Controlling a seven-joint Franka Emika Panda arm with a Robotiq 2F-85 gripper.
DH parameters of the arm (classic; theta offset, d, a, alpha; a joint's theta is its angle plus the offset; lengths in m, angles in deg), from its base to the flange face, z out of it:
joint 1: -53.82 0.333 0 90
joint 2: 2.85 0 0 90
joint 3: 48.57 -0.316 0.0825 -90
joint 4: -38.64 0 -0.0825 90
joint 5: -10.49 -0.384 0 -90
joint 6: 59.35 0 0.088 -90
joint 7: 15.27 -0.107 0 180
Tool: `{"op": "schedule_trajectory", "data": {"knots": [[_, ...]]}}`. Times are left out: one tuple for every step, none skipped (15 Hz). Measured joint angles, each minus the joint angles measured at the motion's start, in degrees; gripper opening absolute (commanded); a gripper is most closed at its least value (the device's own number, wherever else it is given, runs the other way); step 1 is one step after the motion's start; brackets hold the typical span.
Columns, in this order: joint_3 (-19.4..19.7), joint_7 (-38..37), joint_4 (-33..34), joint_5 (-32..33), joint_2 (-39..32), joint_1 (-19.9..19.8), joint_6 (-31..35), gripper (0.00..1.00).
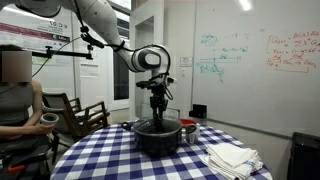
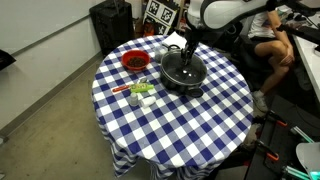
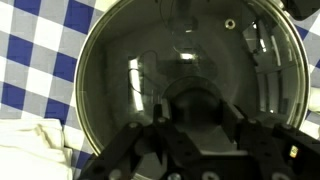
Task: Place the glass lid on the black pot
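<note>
I should let go of the glass lid (image 3: 180, 60) now. The lid is over the black pot's opening, so it would stay there.
The black pot (image 1: 157, 138) (image 2: 183, 75) stands on the checked table. The glass lid (image 3: 180, 60) fills the wrist view, and the pot's dark inside shows through it. It lies over the pot's mouth in an exterior view (image 1: 157, 124); I cannot tell whether it rests on the rim. My gripper (image 3: 200, 115) (image 1: 157, 108) (image 2: 188, 52) comes straight down from above. Its fingers are closed on either side of the lid's dark knob (image 3: 198, 100).
A smaller red bowl (image 2: 134, 62) (image 1: 188, 129) stands beside the black pot. A folded white cloth (image 1: 232, 157) (image 3: 35, 145) lies on the blue-and-white checked tablecloth (image 2: 190, 125). A person (image 1: 15, 95) sits by the table, with chairs nearby.
</note>
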Motion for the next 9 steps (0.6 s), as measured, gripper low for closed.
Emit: {"op": "schedule_trajectory", "data": {"knots": [[0.0,0.0,0.0,0.0,0.0,0.0,0.0,0.47],[0.0,0.0,0.0,0.0,0.0,0.0,0.0,0.75],[0.0,0.0,0.0,0.0,0.0,0.0,0.0,0.77],[0.0,0.0,0.0,0.0,0.0,0.0,0.0,0.82],[-0.1,0.0,0.0,0.0,0.0,0.0,0.0,0.88],[-0.1,0.0,0.0,0.0,0.1,0.1,0.0,0.96],[-0.2,0.0,-0.1,0.0,0.3,0.1,0.0,0.99],[-0.3,0.0,-0.1,-0.1,0.5,0.2,0.0,1.00],[-0.3,0.0,-0.1,-0.1,0.6,0.3,0.0,1.00]]}}
